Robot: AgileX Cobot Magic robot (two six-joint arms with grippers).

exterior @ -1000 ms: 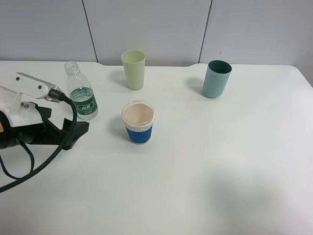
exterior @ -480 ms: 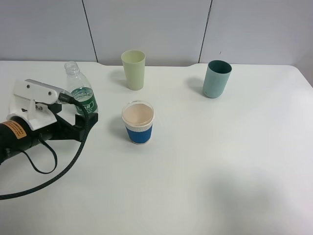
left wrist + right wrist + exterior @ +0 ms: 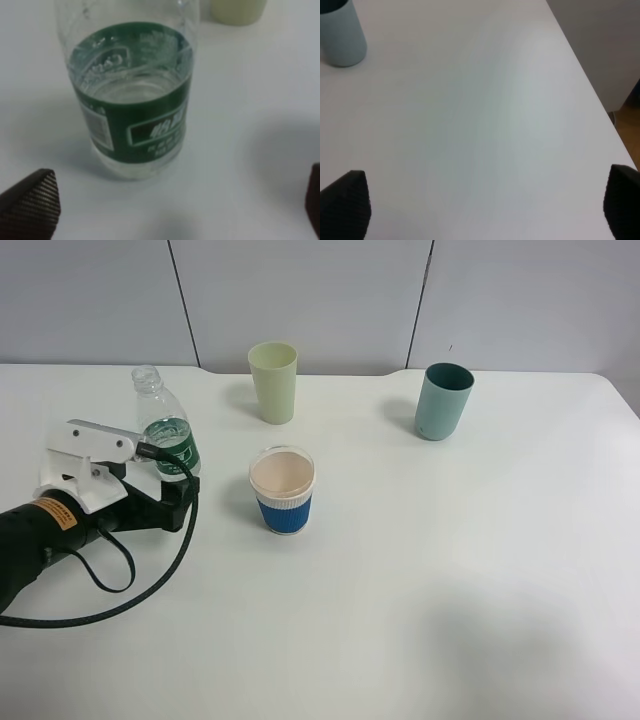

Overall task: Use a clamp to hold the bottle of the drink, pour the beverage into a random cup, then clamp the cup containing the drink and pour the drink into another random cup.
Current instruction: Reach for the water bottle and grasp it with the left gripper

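Observation:
I should grab the bottle by its green label band point(image 3: 170, 443) with my left gripper next. Then it can pour the drink into a cup point(image 3: 283, 490).
The bottle of the drink point(image 3: 165, 430) stands upright and uncapped at the left of the table, with the clear beverage point(image 3: 132, 90) low inside its green label band. My left gripper point(image 3: 172, 490) is open just in front of the bottle point(image 3: 132, 100), one ribbed fingertip point(image 3: 30, 205) on each side and not touching it. The blue-sleeved paper cup point(image 3: 283, 490) sits to the right of the bottle, showing a pinkish-beige inside. Behind it stands the pale yellow-green tumbler point(image 3: 273, 382). My right gripper point(image 3: 482, 205) is open over bare table and does not show in the exterior view.
A teal cup point(image 3: 443, 400) stands at the back right, also in the right wrist view as the teal cup point(image 3: 340, 32). The table's right edge point(image 3: 585, 75) runs close to my right gripper. The left arm's black cable point(image 3: 150, 580) loops over the table.
My left gripper has moved right and forward until its open fingers sit just short of the bottle. The bottle and cups have not moved.

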